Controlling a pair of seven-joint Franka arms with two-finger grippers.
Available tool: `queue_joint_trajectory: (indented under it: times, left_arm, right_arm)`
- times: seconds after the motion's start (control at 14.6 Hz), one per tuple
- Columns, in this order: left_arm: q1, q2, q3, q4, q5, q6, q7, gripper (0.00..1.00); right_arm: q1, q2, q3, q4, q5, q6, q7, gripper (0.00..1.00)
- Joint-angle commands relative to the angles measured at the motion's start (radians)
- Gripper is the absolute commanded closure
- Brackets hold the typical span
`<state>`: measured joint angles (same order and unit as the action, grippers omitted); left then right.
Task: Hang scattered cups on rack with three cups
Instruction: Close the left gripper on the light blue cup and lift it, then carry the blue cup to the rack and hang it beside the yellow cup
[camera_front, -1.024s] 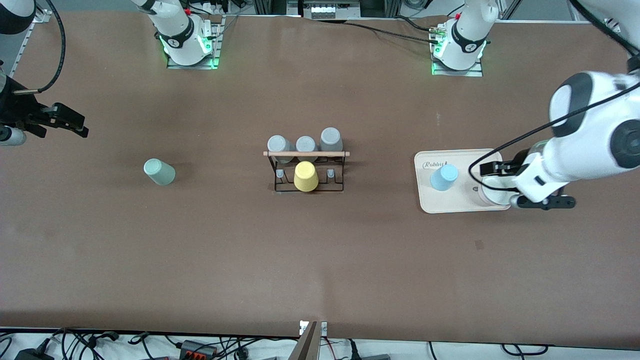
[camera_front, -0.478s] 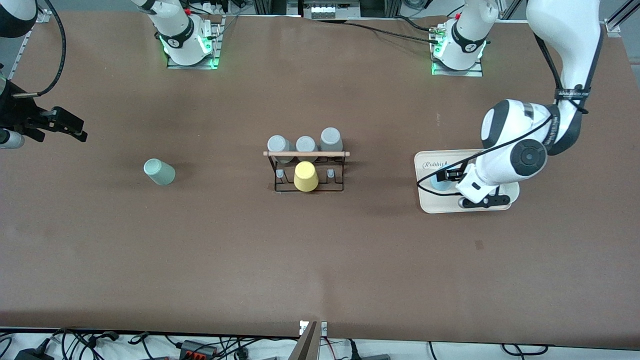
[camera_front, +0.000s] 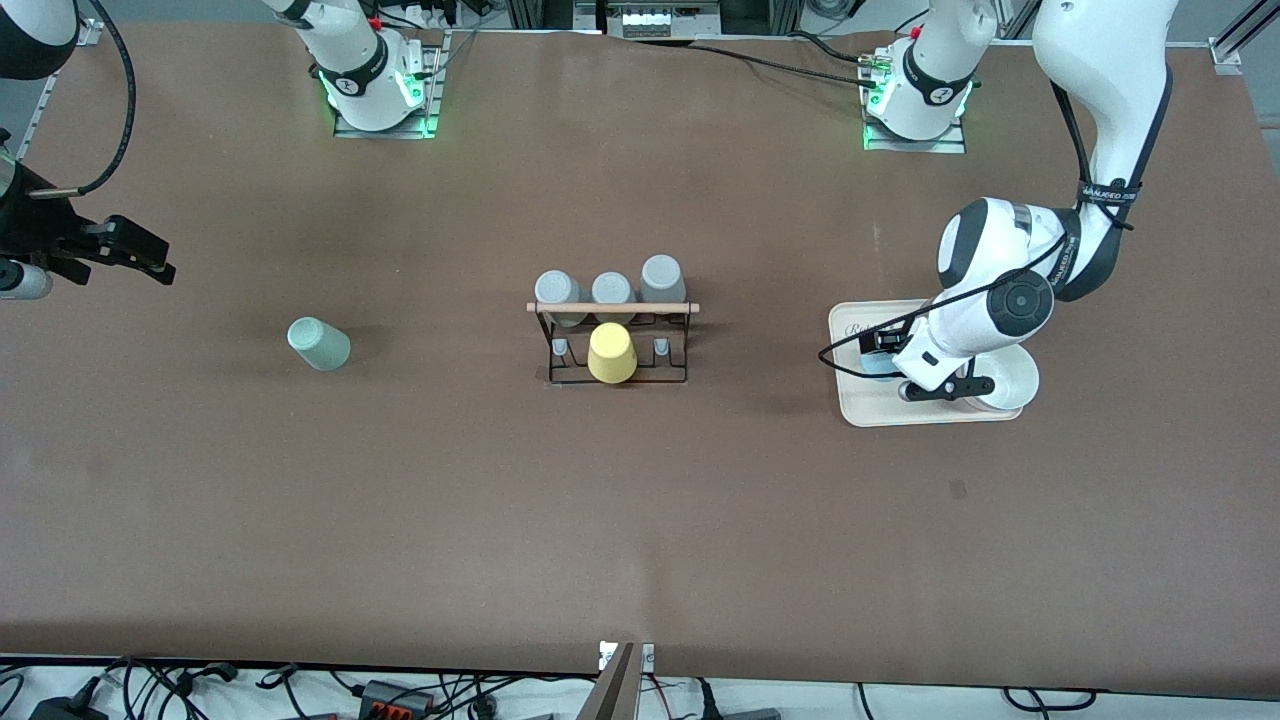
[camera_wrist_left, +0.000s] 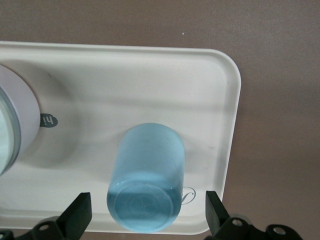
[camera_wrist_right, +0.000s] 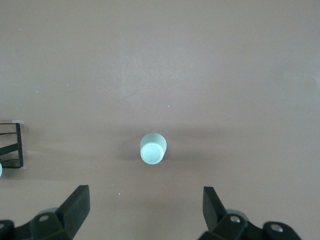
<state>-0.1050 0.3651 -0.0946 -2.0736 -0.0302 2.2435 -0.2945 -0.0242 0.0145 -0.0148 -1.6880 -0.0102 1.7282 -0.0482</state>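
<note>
The light blue cup needs to hang on the rack, so my left gripper will grab it by its bottom end (camera_wrist_left: 144, 202) next.
The light blue cup (camera_wrist_left: 146, 175) stands bottom up on the beige tray (camera_front: 900, 412) toward the left arm's end of the table. My left gripper (camera_front: 884, 352) is open over it. In the left wrist view (camera_wrist_left: 147, 212) one finger shows on each side of the cup, both apart from it. The mint green cup (camera_front: 319, 343) stands on the bare table toward the right arm's end. My right gripper (camera_front: 135, 252) is open and empty, up in the air past that cup. The cup shows ahead of the gripper (camera_wrist_right: 145, 196) in the right wrist view (camera_wrist_right: 152, 148). The black wire rack (camera_front: 680, 345) stands mid-table.
The rack carries a yellow cup (camera_front: 611, 352) and three grey cups (camera_front: 612, 288) behind its wooden rod (camera_front: 660, 308). A white round dish (camera_front: 1008, 385) sits on the tray beside the blue cup. A corner of the rack (camera_wrist_right: 15, 145) shows in the right wrist view.
My left arm has come down over the tray, toward the blue cup, and now covers most of it. The right arm has barely moved.
</note>
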Motion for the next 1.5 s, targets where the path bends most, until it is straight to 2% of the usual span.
queue_joint_trajectory:
  times: [0.0,0.2,0.34,0.75,0.89,1.02,1.23,1.43]
  left_arm:
    - [0.001,-0.021,0.001,-0.058,-0.004,0.08,-0.003,0.0]
    - [0.001,-0.023,0.001,-0.076,-0.004,0.107,-0.002,0.0]
    - [0.001,-0.026,0.001,-0.082,-0.004,0.107,0.002,0.06]
    - [0.007,-0.046,0.004,-0.069,-0.004,0.068,-0.002,0.48]
    - [0.008,-0.06,0.004,-0.05,-0.004,0.062,-0.003,0.57]
    - [0.011,-0.063,0.004,0.018,-0.004,0.001,-0.005,0.57]
    - [0.013,-0.06,0.007,0.192,-0.007,-0.213,-0.017,0.57]
    - [-0.002,-0.06,-0.002,0.303,-0.02,-0.292,-0.125,0.57]
  right_arm:
    - [0.0,-0.025,0.004,-0.021,-0.011,-0.019,-0.009,0.0]
    - [0.006,-0.03,0.006,-0.021,-0.01,-0.027,-0.009,0.0]
    - [0.006,-0.03,0.004,-0.021,-0.01,-0.027,-0.01,0.0]
    - [0.007,-0.03,0.004,-0.021,-0.011,-0.027,-0.009,0.0]
    - [0.007,-0.03,0.004,-0.019,-0.011,-0.027,-0.009,0.0]
    - [0.007,-0.03,0.004,-0.019,-0.01,-0.027,-0.009,0.0]
    - [0.007,-0.03,0.004,-0.019,-0.01,-0.027,-0.009,0.0]
    - [0.007,-0.03,0.004,-0.019,-0.01,-0.025,-0.009,0.0]
